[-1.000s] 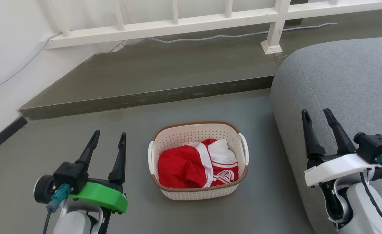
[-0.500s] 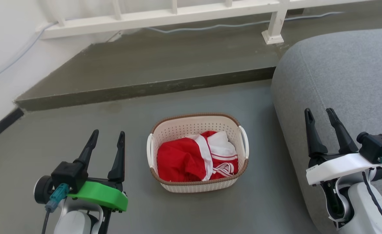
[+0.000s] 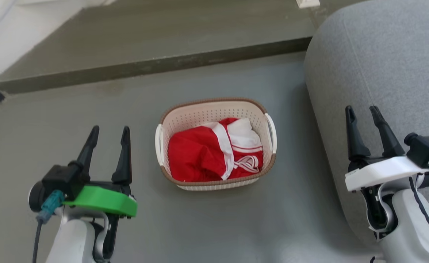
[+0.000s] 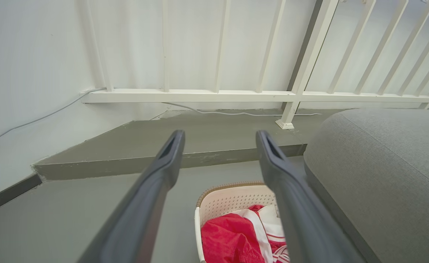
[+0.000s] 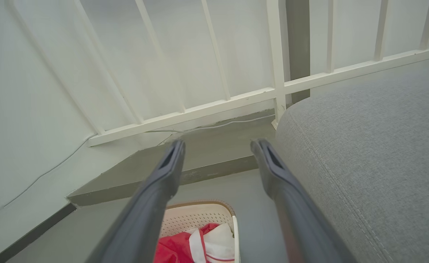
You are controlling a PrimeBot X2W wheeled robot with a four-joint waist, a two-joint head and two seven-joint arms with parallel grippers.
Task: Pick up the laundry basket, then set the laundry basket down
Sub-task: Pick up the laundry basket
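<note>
Loose clothes (image 3: 202, 153) in the open basket (image 3: 199, 113) could fall out if it tips, so my left gripper should next grab the basket's white end handle and keep it level.
The laundry basket (image 3: 199, 113) stands on the grey floor in the middle of the head view, cream-white and perforated, with a brown rim and a white handle on each side. Red and white clothes (image 3: 214, 149) lie inside it. My left gripper (image 3: 109, 130) hangs open to the basket's left, apart from it and empty. My right gripper (image 3: 362, 110) is open to the right, over the grey sofa edge, also empty. In the left wrist view the basket (image 4: 232, 199) shows low between the open fingers (image 4: 163, 164). The right wrist view has the basket (image 5: 196, 217) at its bottom edge.
A grey sofa (image 3: 382, 65) fills the right side, close to the basket. A raised concrete step (image 3: 145, 65) runs across behind the basket. Beyond it stand a white railing (image 4: 214, 95) and a white wall, with a cable (image 4: 236, 113) along the step.
The head camera has tilted down, so the railing has left the top of the picture and the basket sits higher. Both grippers remain open beside the basket.
</note>
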